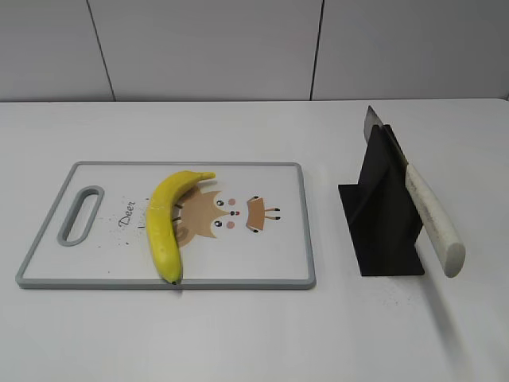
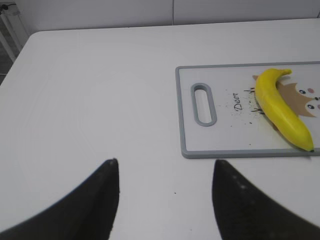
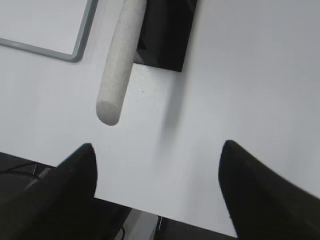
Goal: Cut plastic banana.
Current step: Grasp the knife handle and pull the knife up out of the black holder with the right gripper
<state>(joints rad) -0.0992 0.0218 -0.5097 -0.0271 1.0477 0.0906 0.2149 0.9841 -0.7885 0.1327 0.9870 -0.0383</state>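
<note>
My right gripper should go to the knife and grab its white handle (image 1: 434,220) (image 3: 119,72), because the blade is in the black stand.
The plastic banana (image 1: 165,220) is bright yellow and curved. It lies whole on a white cutting board (image 1: 262,267) with a grey rim and a deer drawing, its dark tip at the board's front edge. It also shows in the left wrist view (image 2: 280,108). A knife with a white handle (image 1: 434,220) leans in a black stand (image 1: 380,215) right of the board; the handle also shows in the right wrist view (image 3: 118,65). My left gripper (image 2: 164,162) is open and empty, left of the board. My right gripper (image 3: 157,147) is open and empty, in front of the knife handle. Neither gripper shows in the exterior view.
The white table (image 1: 254,334) carries the board and the stand. Its front edge (image 3: 165,215) lies just under the right gripper. A grey panelled wall (image 1: 207,48) stands behind the table. The board has a slot handle (image 2: 204,104) at its left end.
</note>
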